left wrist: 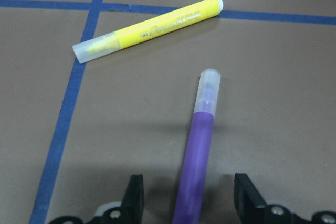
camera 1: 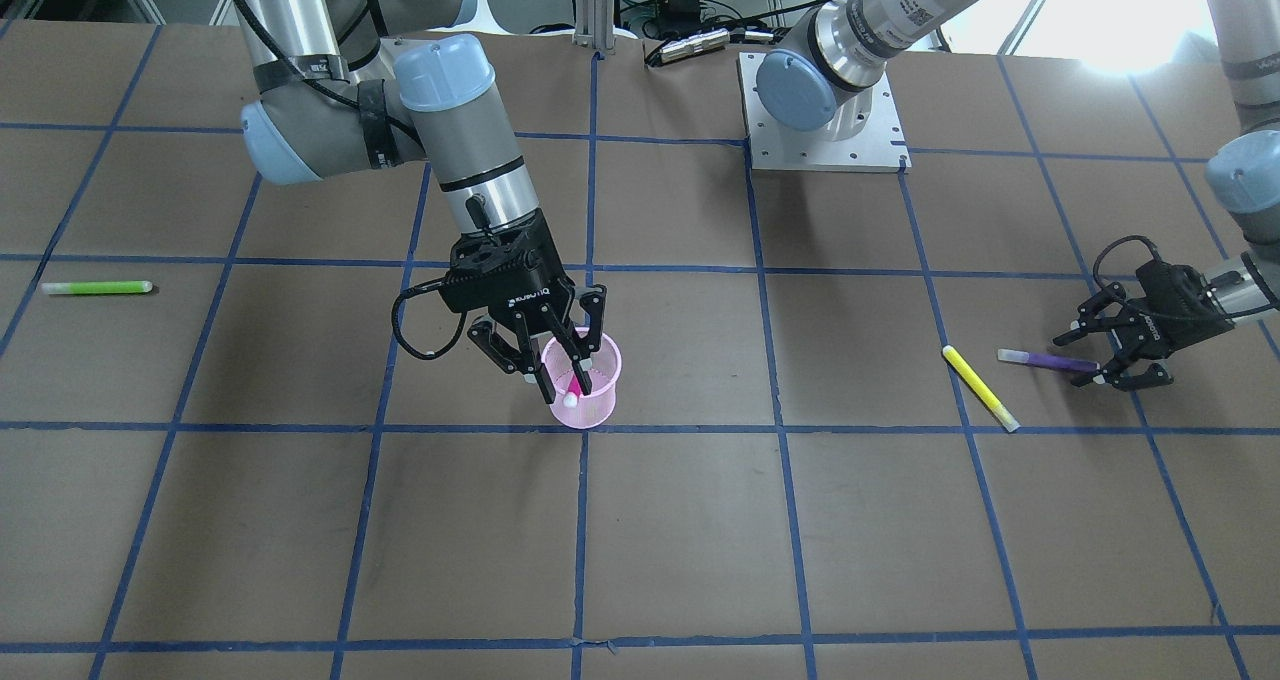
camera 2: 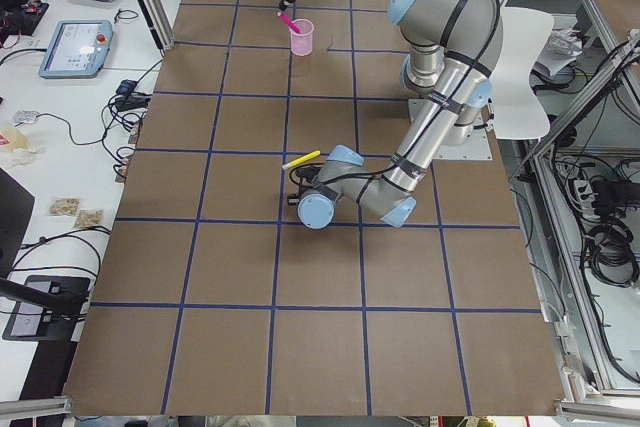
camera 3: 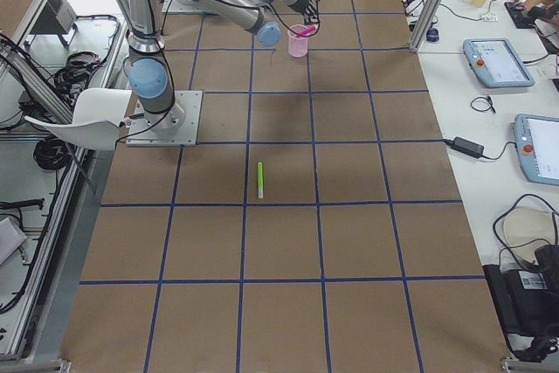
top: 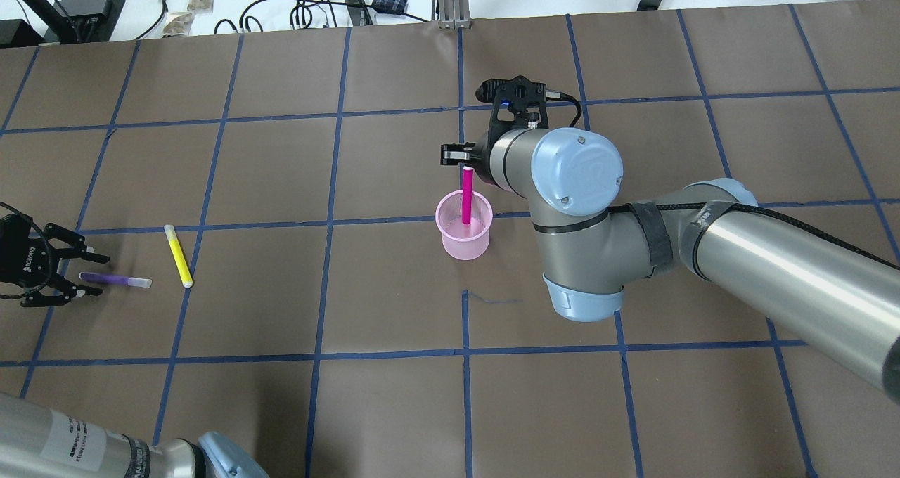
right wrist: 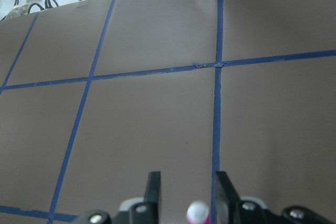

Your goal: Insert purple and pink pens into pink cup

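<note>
The purple pen's clear cap point(camera 1: 1011, 355) needs to stay free to go into the pink cup, so my left gripper should next grab the purple pen by its body point(camera 1: 1063, 362).
The pink cup point(camera 1: 592, 405) stands upright near the table's middle, also in the overhead view point(top: 464, 242). The pink pen point(top: 467, 197) stands in it, leaning, white cap up. My right gripper point(camera 1: 563, 385) hangs over the cup, its fingers apart on either side of the pen's top, as the right wrist view point(right wrist: 186, 192) shows. The purple pen point(camera 1: 1045, 360) lies flat on the table. My left gripper point(camera 1: 1080, 360) is open low over the purple pen's end; in the left wrist view the pen point(left wrist: 202, 145) lies between the spread fingers, untouched.
A yellow pen point(camera 1: 980, 388) lies just beside the purple one, toward the table's middle. A green pen point(camera 1: 95, 287) lies far off on the robot's right side. The right arm's elbow hangs over the table behind the cup.
</note>
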### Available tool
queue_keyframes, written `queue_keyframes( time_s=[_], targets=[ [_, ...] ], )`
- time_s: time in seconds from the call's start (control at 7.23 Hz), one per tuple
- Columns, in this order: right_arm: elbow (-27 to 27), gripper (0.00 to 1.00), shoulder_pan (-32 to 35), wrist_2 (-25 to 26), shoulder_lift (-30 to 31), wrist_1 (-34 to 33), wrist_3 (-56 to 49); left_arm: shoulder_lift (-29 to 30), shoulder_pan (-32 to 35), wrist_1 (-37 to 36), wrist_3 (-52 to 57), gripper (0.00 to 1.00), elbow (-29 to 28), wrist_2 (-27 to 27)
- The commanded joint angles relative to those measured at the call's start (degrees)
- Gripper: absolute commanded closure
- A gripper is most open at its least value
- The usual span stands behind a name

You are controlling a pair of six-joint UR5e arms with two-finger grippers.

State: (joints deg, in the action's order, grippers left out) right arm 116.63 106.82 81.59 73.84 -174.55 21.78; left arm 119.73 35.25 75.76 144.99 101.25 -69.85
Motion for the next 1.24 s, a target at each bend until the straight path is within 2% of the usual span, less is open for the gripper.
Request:
queue_keyframes(
  time_s=[0.0, 0.14, 0.28, 0.41, 0.55, 0.69, 0.83, 0.97, 1.11],
  targets=[
    [-3.1, 0.0, -1.6, 0.0, 0.0, 1.6, 2.7, 0.2, -0.1, -0.2, -0.1, 0.79, 0.0, 0.2],
    [-3.5, 0.0, -3.0, 0.0, 0.1, 6.0, 2.4, 0.2, -0.1, -0.2, -0.1, 0.99, 0.0, 0.1],
    [-3.9, 0.0, -5.9, -0.3, 0.3, 9.9, 1.7, -0.3, 0.0, -0.2, -0.3, 1.0, -0.1, -0.5],
    [-5.7, 0.0, -8.8, -2.7, 0.3, 14.5, 1.3, -1.6, -0.1, 1.0, -0.9, 1.0, -0.3, -0.5],
    [-9.1, 0.0, -10.4, -3.7, 0.9, 22.5, -1.0, -2.9, 0.0, 2.6, -1.7, 1.0, -0.9, -0.1],
    [-13.7, 0.0, -12.1, -3.3, 1.1, 34.1, -4.7, -5.1, 0.6, 6.0, -4.9, 1.0, -2.6, 0.2],
    [-19.5, 0.0, -14.1, -2.8, 1.0, 49.4, -6.8, -8.0, 2.0, 11.1, -9.1, 1.0, -4.2, 0.1],
    [-24.7, 0.0, -15.4, -1.8, 1.0, 60.9, -10.9, -11.7, 5.8, 13.0, -11.5, 1.0, -4.7, -0.3],
    [-29.2, 0.0, -17.0, 0.2, 0.7, 67.2, -14.5, -15.9, 9.5, 14.0, -17.1, 1.0, -4.8, -0.3]
  ],
)
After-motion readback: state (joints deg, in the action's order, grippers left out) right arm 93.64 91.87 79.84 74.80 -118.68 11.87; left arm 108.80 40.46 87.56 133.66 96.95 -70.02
